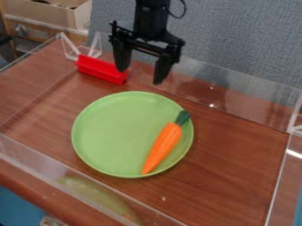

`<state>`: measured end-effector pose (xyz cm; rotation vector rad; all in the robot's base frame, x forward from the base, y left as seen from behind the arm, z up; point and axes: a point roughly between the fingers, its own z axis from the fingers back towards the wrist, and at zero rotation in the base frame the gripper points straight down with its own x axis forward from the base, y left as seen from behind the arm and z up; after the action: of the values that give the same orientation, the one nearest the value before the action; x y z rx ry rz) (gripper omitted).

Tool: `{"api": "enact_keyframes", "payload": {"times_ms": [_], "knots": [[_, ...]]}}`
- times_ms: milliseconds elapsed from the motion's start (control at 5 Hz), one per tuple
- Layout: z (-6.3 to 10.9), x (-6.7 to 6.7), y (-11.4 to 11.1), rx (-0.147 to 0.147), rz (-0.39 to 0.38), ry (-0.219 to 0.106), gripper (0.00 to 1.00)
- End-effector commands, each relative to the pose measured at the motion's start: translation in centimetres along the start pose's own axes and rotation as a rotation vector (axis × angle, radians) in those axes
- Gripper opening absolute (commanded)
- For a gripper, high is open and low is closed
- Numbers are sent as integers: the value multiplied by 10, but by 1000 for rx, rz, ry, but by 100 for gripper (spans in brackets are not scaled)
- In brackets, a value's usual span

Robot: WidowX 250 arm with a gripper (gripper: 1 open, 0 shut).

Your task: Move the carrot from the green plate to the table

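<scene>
I will next use my gripper to grab the carrot by the carrot's thick stem end, so that I can move the carrot off the green plate onto the table.
An orange carrot with a dark green stem tip lies on the right side of the round light-green plate, stem pointing toward the back right. The plate rests on the reddish-brown wood-grain table. My black gripper hangs above the table behind the plate's far edge, open, with nothing between its two fingers. It is well apart from the carrot.
A red rectangular block lies at the back left, just left of the gripper. Low clear acrylic walls edge the table on all sides. Cardboard boxes stand behind the back left wall.
</scene>
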<state>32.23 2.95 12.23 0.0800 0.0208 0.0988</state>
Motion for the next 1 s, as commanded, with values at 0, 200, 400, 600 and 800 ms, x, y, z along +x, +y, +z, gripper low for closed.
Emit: {"api": "enact_keyframes", "payload": {"times_ms": [0, 200, 400, 600, 800], "knots": [[27, -7, 3, -7, 10, -51, 100], [38, -18, 0, -17, -10, -57, 100], [35, -20, -15, -25, -37, -51, 100], [24, -17, -26, -25, -61, -34, 100], [13, -13, -28, -12, -80, -20, 100]]}}
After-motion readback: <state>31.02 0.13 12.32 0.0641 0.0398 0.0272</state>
